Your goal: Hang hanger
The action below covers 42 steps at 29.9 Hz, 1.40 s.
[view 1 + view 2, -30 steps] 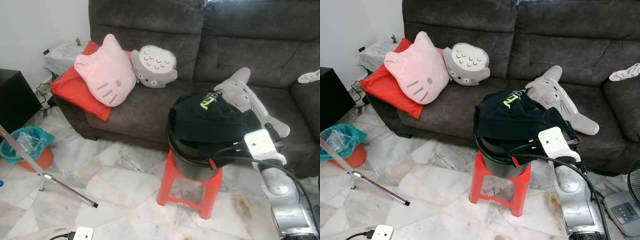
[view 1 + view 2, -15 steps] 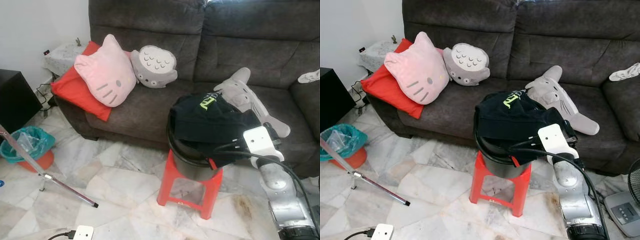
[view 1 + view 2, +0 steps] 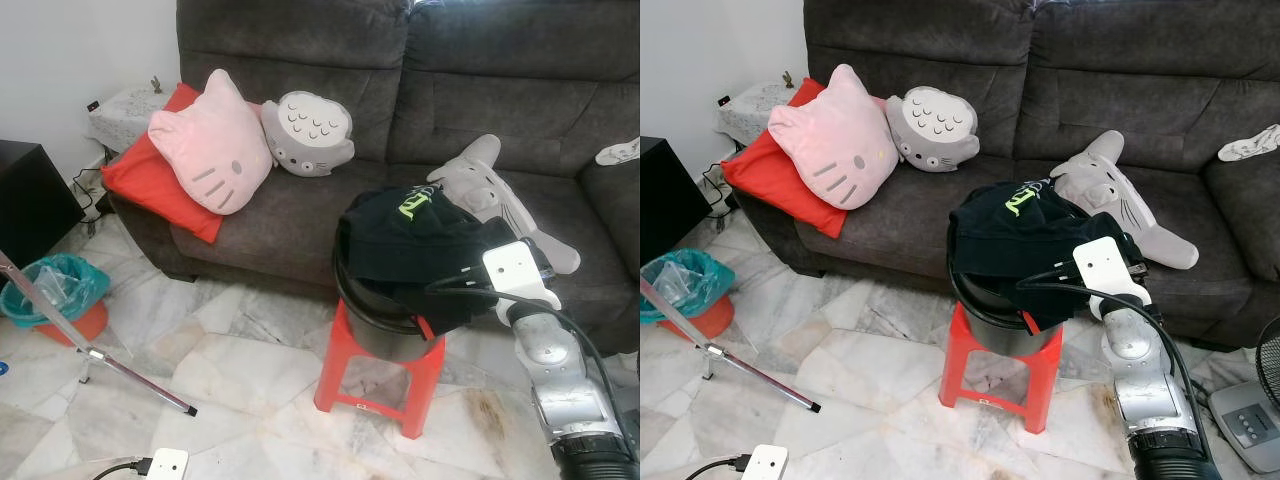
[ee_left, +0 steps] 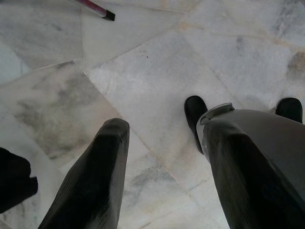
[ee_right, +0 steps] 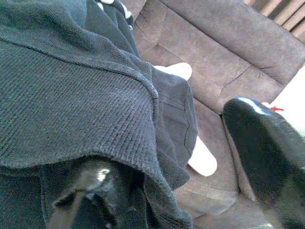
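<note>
The black cloth should next be pinched by its ribbed hem [image 3: 480,278] with the robot's right gripper. That hem is lifted, while the rest lies loose over the bucket [image 3: 372,325].
A black bucket [image 3: 372,325] stands on a red stool [image 3: 380,375] in front of the sofa, piled with black clothes [image 3: 415,245]. A small red piece [image 3: 425,327] pokes out under the clothes at the bucket's rim; I cannot tell whether it is a hanger. My right gripper [image 5: 167,143] is at the right side of the pile, open, with one finger [image 5: 90,191] tucked beneath a fold of the black cloth and the other clear of it. Its white wrist block [image 3: 515,272] shows by the bucket. My left gripper [image 4: 164,129] hangs open over the marble floor.
The dark grey sofa [image 3: 300,215] carries a pink cat pillow [image 3: 212,143], a red cushion [image 3: 145,180], a grey plush [image 3: 310,133] and a grey plush animal [image 3: 490,190]. A metal pole [image 3: 100,360] and a teal-lined bin [image 3: 55,290] are on the floor at left.
My right arm has pushed forward, bringing the wrist block closer against the black clothes. Nothing else has moved.
</note>
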Tool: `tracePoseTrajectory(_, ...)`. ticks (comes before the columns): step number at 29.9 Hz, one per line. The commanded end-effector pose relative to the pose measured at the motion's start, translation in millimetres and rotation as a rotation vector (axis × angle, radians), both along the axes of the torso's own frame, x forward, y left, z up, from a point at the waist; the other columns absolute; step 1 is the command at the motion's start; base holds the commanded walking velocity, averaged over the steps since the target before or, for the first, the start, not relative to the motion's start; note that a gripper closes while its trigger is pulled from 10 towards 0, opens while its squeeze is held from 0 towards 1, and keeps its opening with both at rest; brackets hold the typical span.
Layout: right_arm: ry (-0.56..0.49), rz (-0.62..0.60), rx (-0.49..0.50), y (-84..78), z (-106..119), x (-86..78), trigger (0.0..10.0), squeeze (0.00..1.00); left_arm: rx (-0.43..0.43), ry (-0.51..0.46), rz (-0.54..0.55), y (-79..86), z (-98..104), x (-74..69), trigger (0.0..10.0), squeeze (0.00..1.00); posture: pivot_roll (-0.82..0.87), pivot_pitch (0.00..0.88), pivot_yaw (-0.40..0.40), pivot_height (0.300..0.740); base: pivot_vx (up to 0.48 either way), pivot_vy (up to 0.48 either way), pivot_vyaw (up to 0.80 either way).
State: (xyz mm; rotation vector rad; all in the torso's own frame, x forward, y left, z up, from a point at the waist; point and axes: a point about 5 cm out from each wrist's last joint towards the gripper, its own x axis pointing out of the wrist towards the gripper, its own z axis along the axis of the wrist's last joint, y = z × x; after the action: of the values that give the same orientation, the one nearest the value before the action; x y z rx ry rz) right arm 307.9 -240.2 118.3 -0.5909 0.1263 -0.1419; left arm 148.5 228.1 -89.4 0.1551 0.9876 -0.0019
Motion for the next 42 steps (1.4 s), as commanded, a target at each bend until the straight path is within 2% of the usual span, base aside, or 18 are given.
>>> tracePoseTrajectory(1, -0.008, 0.014, 0.003, 2.0, 2, 2.8, 0.0, 0.00, 0.012, 0.029, -0.014, -1.2, -3, -6.7, 10.0, 0.00, -0.12, 0.000, 0.029, 0.740, 0.000, 0.000, 0.00)
tracePoseTrajectory(19, 0.002, 0.077, 0.026, 14.1, -2, 4.2, 0.0, 0.00, 0.013, 0.031, -0.012, 3.1, -2, -8.0, 10.0, 0.00, -0.11, 0.000, 0.028, 0.740, 0.000, 0.000, 0.00)
tracePoseTrajectory(25, -0.001, 0.081, 0.025, 15.1, -2, 4.6, 0.0, 0.00, 0.018, 0.036, -0.010, 7.8, -2, -9.1, 10.0, 0.00, -0.11, 0.000, 0.028, 0.740, 0.000, 0.000, 0.00)
tracePoseTrajectory(32, -0.012, 0.062, 0.021, 14.1, -1, 4.4, 0.0, 0.00, 0.019, 0.040, -0.013, 5.2, -3, -10.2, 10.0, 0.00, -0.11, 0.000, 0.028, 0.740, 0.000, 0.000, 0.00)
tracePoseTrajectory(37, -0.071, 0.011, 0.012, 8.9, 7, 5.0, 0.0, 0.00, 0.017, 0.042, -0.015, 2.6, -4, -10.8, 10.0, 0.00, -0.11, 0.000, 0.029, 0.740, 0.000, 0.000, 0.00)
tracePoseTrajectory(42, -0.221, -0.062, 0.000, 0.9, 29, 5.9, 0.0, 0.00, 0.015, 0.041, -0.017, 2.2, -4, -10.5, 10.0, 0.00, -0.11, 0.000, 0.029, 0.740, 0.000, 0.000, 0.00)
